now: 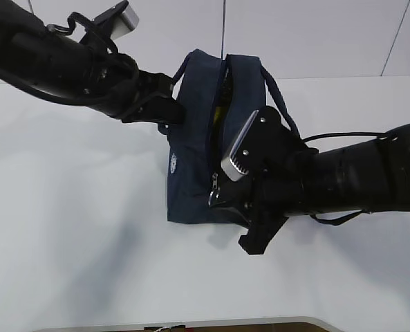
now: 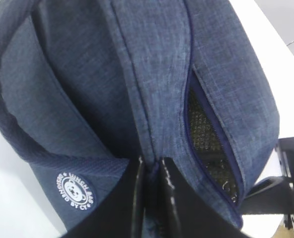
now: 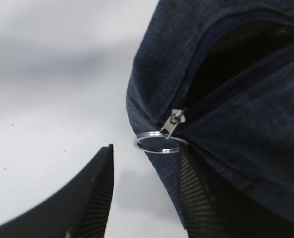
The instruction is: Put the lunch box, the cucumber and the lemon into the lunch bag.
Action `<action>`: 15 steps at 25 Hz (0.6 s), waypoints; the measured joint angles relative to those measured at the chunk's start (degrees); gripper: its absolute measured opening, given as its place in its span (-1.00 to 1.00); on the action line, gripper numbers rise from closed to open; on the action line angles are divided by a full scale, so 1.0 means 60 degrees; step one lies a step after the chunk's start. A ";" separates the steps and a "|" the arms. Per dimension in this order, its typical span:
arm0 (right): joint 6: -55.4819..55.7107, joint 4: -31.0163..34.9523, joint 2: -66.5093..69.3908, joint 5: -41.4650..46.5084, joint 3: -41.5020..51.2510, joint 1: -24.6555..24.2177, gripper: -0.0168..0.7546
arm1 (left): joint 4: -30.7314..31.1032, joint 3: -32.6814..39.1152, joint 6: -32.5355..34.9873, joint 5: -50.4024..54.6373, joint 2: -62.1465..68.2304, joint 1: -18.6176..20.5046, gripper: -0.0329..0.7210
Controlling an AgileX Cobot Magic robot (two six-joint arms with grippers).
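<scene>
My right gripper should grab the metal zipper pull by its ring (image 3: 157,150) next, because the ring sticks out free. The slider end (image 3: 177,117) sits close against the fabric.
The navy lunch bag (image 1: 194,149) stands mid-table with its top zipper partly open. A small patch of yellow (image 1: 220,113) shows inside the opening; I cannot tell what it is. The lunch box and the cucumber are hidden. My left gripper (image 1: 169,111) is shut on a fold of the bag's fabric (image 2: 151,171) at its left upper side, next to the round white logo (image 2: 75,191). My right gripper (image 3: 147,198) is open at the bag's near corner, just below the metal ring pull (image 3: 156,143). One finger (image 3: 196,193) rests against the fabric and holds nothing.
The bag's two loop handles (image 1: 277,93) hang at its left and right sides. White tabletop (image 1: 73,207) lies around the bag. The table's front edge (image 1: 191,324) is near the bottom of the exterior view. A wall stands behind.
</scene>
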 joint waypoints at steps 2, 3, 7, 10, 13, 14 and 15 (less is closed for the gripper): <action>0.0000 0.0000 0.0007 -0.0203 0.0000 0.0000 -0.06 | 0.0000 0.0000 0.0000 0.0000 0.0000 0.0000 -0.88; 0.0000 0.0000 0.0022 -0.0297 -0.0021 0.0000 -0.06 | 0.0000 0.0000 0.0000 0.0000 0.0000 0.0000 -0.88; 0.0000 0.0007 0.0195 -0.0389 -0.0168 0.0000 -0.06 | 0.0000 0.0000 0.0000 0.0000 0.0000 0.0000 -0.88; 0.0017 0.0007 0.0459 -0.0365 -0.0346 0.0000 -0.06 | 0.0000 0.0000 0.0000 0.0006 0.0000 0.0000 -0.88; 0.0017 0.0007 0.0670 -0.0099 -0.0522 0.0000 -0.06 | 0.0000 0.0000 0.0000 0.0021 0.0000 0.0000 -0.88; 0.0035 0.0007 0.0695 -0.0042 -0.0563 0.0000 -0.06 | 0.0000 0.0000 0.0000 0.0021 0.0000 0.0000 -0.88; 0.0035 0.0007 0.0719 -0.0024 -0.0610 0.0000 -0.06 | 0.0009 0.0000 0.0000 0.0021 0.0000 0.0000 -0.88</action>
